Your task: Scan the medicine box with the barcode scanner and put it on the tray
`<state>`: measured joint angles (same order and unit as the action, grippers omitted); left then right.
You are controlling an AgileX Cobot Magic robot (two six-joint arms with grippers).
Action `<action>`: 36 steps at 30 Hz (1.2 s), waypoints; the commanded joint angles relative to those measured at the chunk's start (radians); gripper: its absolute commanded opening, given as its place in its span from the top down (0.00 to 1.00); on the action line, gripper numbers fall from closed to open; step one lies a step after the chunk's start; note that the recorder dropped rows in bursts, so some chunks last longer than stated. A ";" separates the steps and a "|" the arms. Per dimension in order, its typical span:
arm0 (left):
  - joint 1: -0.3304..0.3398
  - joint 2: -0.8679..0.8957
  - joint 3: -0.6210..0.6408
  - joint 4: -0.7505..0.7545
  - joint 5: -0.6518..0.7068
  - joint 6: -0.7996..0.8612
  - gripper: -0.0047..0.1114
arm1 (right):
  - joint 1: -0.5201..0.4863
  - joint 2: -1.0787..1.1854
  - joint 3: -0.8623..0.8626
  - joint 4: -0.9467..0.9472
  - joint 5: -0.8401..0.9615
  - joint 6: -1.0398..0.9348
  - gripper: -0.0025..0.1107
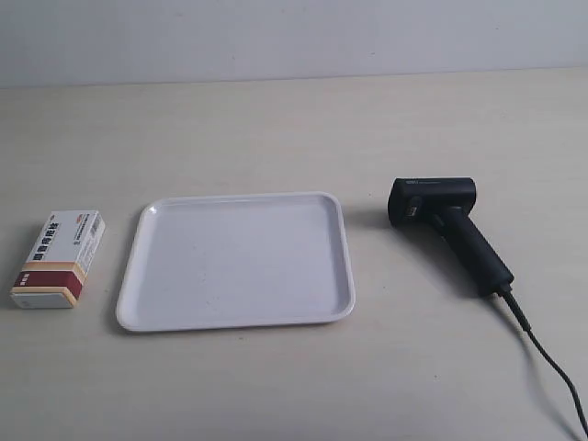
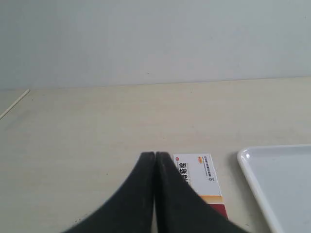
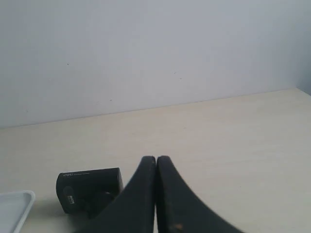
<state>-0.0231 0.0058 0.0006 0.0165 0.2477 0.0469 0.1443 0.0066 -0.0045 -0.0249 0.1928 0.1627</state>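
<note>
My left gripper grabs the medicine box by its long sides at the tan band (image 1: 51, 267) next, to scan it with the barcode scanner (image 1: 446, 225).
The medicine box (image 1: 58, 260) lies flat on the table at the exterior view's left, white with a dark red band and tan end. Beside it rests the white tray (image 1: 138, 266), with nothing on it. The black barcode scanner (image 1: 446, 225) lies on its side to the tray's right, its cable trailing toward the front edge. No arm shows in the exterior view. My left gripper (image 2: 155, 156) is shut and holds nothing, with the medicine box (image 2: 201, 179) just beyond, partly hidden by one finger. My right gripper (image 3: 156, 160) is also shut and holds nothing, with the scanner head (image 3: 90, 188) off to one side.
The scanner's black cable (image 1: 542, 354) runs across the table to the exterior view's lower right corner. A corner of the tray (image 2: 252, 165) shows in the left wrist view and the tray's edge (image 3: 19, 204) in the right wrist view. A pale wall backs the table.
</note>
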 commanded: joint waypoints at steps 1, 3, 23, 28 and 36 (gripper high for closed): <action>0.002 -0.006 -0.001 0.001 0.003 0.000 0.94 | 0.002 -0.007 0.005 -0.001 -0.001 -0.005 0.98; 0.002 -0.006 -0.001 0.001 0.003 0.000 0.94 | 0.002 -0.007 0.005 -0.001 -0.001 -0.005 0.98; 0.002 -0.006 -0.001 -0.067 -0.100 -0.047 0.94 | 0.002 -0.007 0.005 -0.001 -0.041 0.009 0.98; 0.002 -0.006 -0.001 -0.267 -0.447 -0.248 0.94 | 0.002 -0.007 0.005 0.113 -0.144 0.139 0.98; 0.002 0.306 -0.182 -0.202 -0.314 -0.133 0.96 | 0.002 -0.007 -0.017 0.116 -0.193 0.151 0.98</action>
<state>-0.0217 0.1651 -0.1015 -0.1941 -0.1939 -0.1294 0.1443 0.0066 -0.0045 0.1017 0.0000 0.3121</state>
